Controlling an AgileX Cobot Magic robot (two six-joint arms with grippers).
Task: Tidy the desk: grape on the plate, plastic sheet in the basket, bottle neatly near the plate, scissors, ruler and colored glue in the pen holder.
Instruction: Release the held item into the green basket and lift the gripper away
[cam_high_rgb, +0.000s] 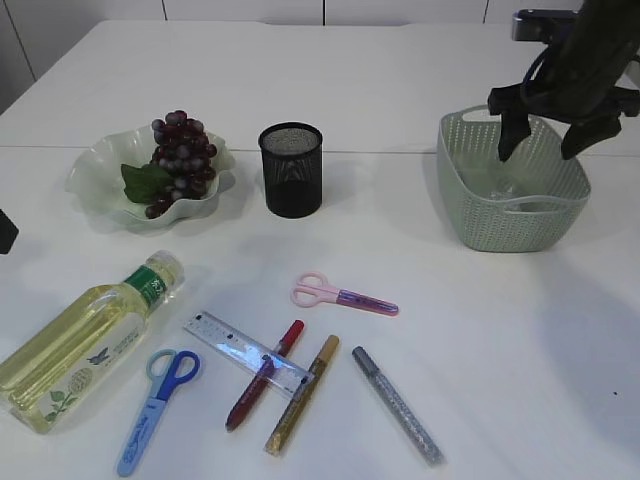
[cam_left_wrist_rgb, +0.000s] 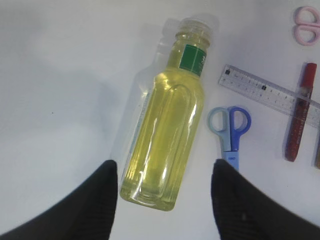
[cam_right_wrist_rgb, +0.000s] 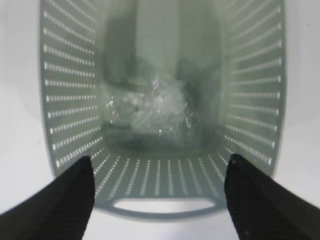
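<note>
The robot's left gripper will next grab the long bottle around the middle of its body (cam_high_rgb: 74, 354), because yellow liquid (cam_high_rgb: 98, 318) fills the wide body and this grip will keep the bottle balanced.
The crumpled clear plastic sheet (cam_right_wrist_rgb: 150, 107) lies on the bottom of the green basket (cam_high_rgb: 512, 215). My right gripper (cam_high_rgb: 545, 135) hangs open above it, nothing between its fingers (cam_right_wrist_rgb: 65, 200). The grape bunch (cam_high_rgb: 180, 158) sits on the pale green plate (cam_high_rgb: 95, 165). A bottle (cam_left_wrist_rgb: 165, 135) of yellow liquid lies on its side, and my left gripper (cam_left_wrist_rgb: 164, 200) is open over its base, a finger on each side. Blue scissors (cam_high_rgb: 160, 395), pink scissors (cam_high_rgb: 340, 294), a clear ruler (cam_high_rgb: 245, 353) and red (cam_high_rgb: 262, 375), gold (cam_high_rgb: 302, 395) and silver (cam_high_rgb: 397, 405) glue pens lie on the table.
The black mesh pen holder (cam_high_rgb: 291, 170) stands upright between plate and basket. The ruler lies across the red and gold pens. A dark part (cam_high_rgb: 5, 230) shows at the exterior view's left edge.
</note>
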